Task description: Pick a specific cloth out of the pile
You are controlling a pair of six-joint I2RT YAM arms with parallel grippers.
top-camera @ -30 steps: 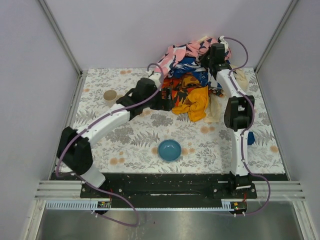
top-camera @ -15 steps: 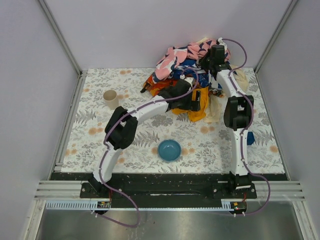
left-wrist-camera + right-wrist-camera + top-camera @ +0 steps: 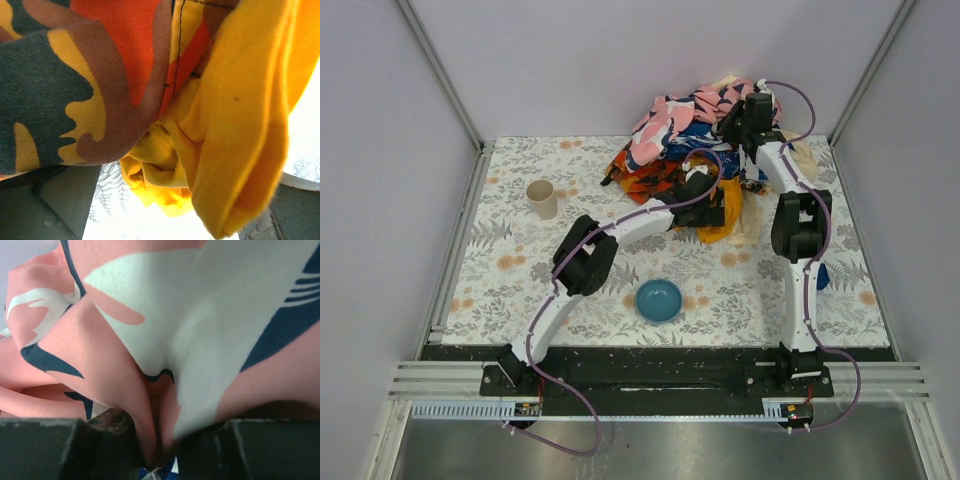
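The yellow cloth would stay at the pile if I lifted my left gripper now, because my left gripper's fingers are wide apart around the cloth's hanging folds.
The mustard-yellow cloth point(image 3: 725, 226) lies at the front of the pile point(image 3: 692, 130), beside the orange-red printed cloth point(image 3: 645, 172). My left gripper point(image 3: 713, 204) is down at the yellow cloth. In the left wrist view its jaws stand wide apart, and folds of the yellow cloth point(image 3: 235, 125) hang between them, under the orange-red print point(image 3: 115, 55). My left gripper point(image 3: 170, 212) is open. My right gripper point(image 3: 746, 110) is at the top of the pile. It is shut on a fold of the pink floral cloth point(image 3: 150, 390), which is pinched between its fingers point(image 3: 60, 450).
A blue bowl point(image 3: 660, 300) sits at the front centre of the fern-print table. A beige cup point(image 3: 542, 198) stands at the left. A pale cream cloth point(image 3: 751, 226) lies right of the yellow one. A small blue thing point(image 3: 821, 276) shows behind the right arm. Walls enclose the table.
My left arm has swung from the left of the table to the right, up to the yellow cloth. The pink cloth is held almost where it was.
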